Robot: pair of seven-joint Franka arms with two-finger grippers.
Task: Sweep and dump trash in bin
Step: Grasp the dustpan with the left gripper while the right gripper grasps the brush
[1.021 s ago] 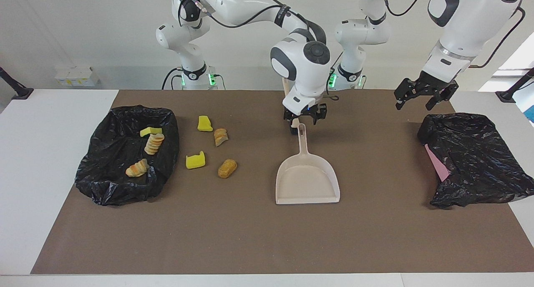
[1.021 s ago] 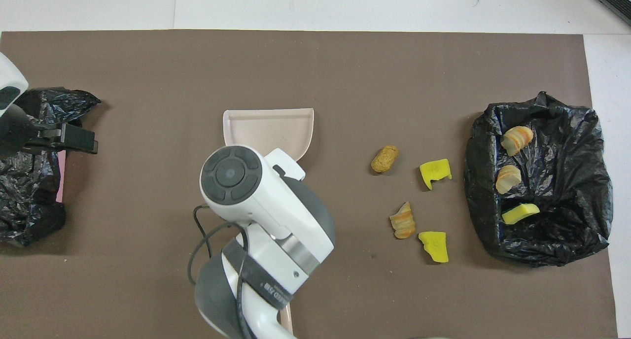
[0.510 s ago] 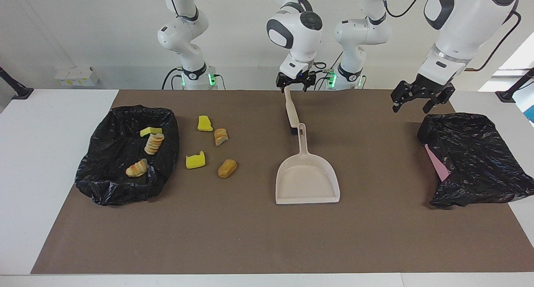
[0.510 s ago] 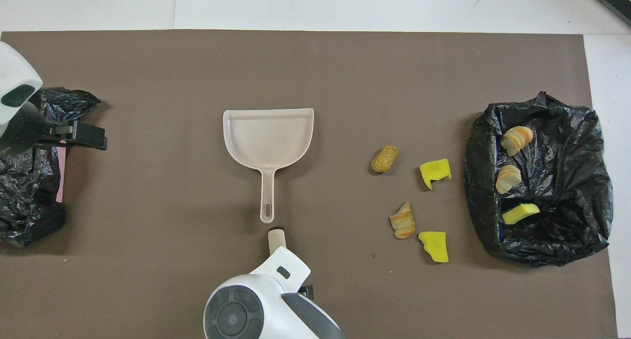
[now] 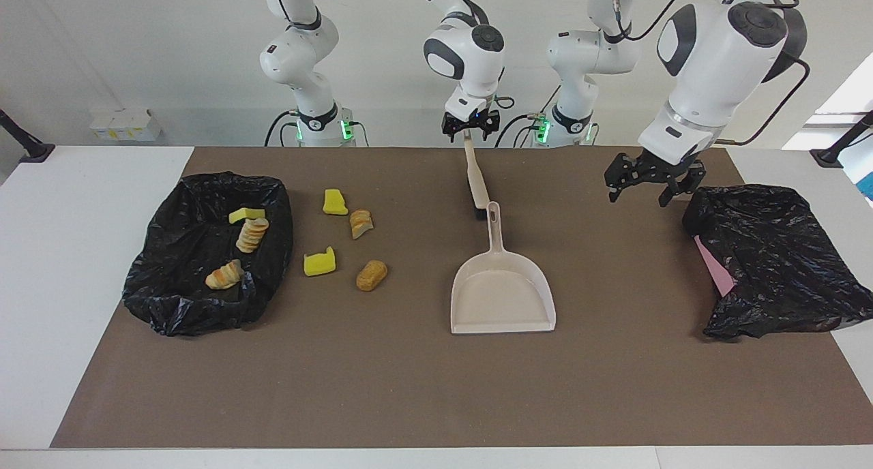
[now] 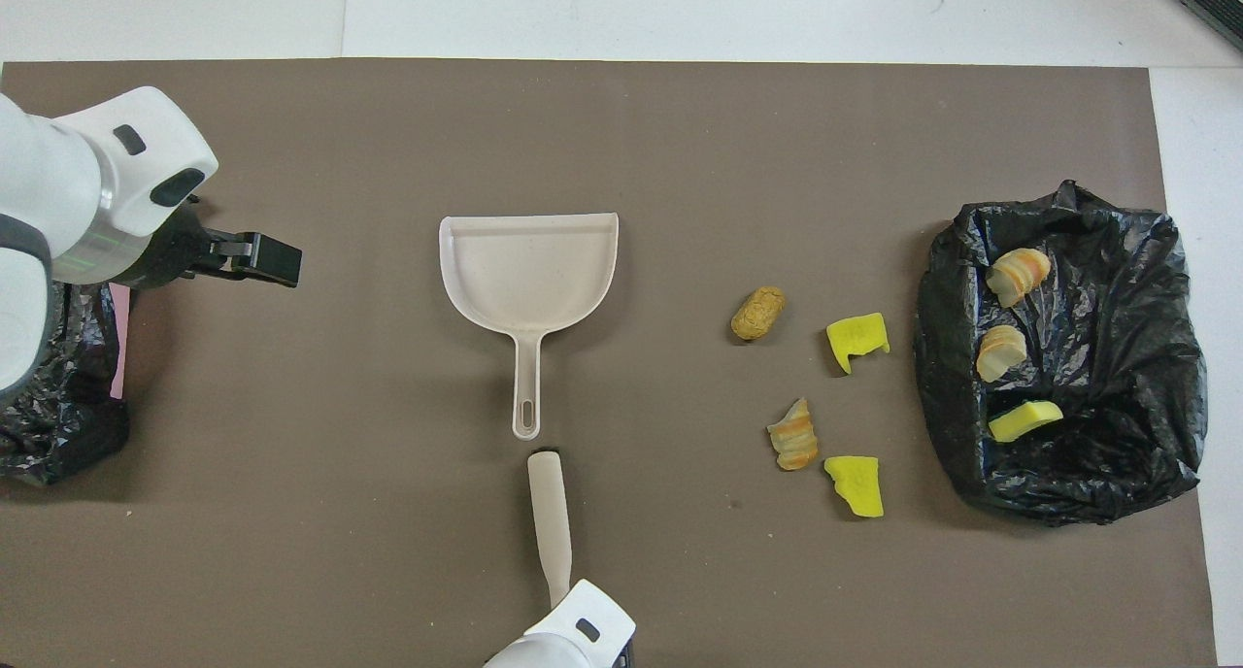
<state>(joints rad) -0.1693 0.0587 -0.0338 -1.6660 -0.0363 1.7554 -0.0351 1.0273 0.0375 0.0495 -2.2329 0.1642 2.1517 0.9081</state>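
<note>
I need to grab the dustpan by its narrow handle [image 6: 526, 388] with my left gripper next, because the dustpan's broad pan [image 6: 529, 272] is too wide for the gripper's fingers.
Several trash pieces lie on the brown mat beside the bin: a yellow sponge chunk [image 5: 334, 202] [image 6: 855, 485], a bread lump [image 5: 360, 223] [image 6: 793, 434], another sponge chunk [image 5: 319, 262] and a brown lump [image 5: 372, 275] [image 6: 757, 314]. Three more lie in the black-bag-lined bin [image 5: 170, 305] [image 6: 1146, 493] at the right arm's end. The beige dustpan [image 5: 501, 298] [image 6: 529, 270] rests mid-mat, its handle toward the robots. A beige brush [image 5: 476, 179] [image 6: 550, 513] lies in line with it. My right gripper [image 5: 470, 126] stands open around the brush handle's end. My left gripper [image 5: 641, 186] [image 6: 267, 258] hangs open over the mat.
A second bin, a pink one lined with a black bag [image 5: 777, 258] [image 6: 58, 425], lies at the left arm's end, just beside the left gripper. White table surface borders the mat [image 5: 409, 387] at both ends.
The right gripper has drawn back from the dustpan's handle along the brush to the handle's end. The left gripper has moved from the black bag toward the table's middle. Brush and dustpan have not moved.
</note>
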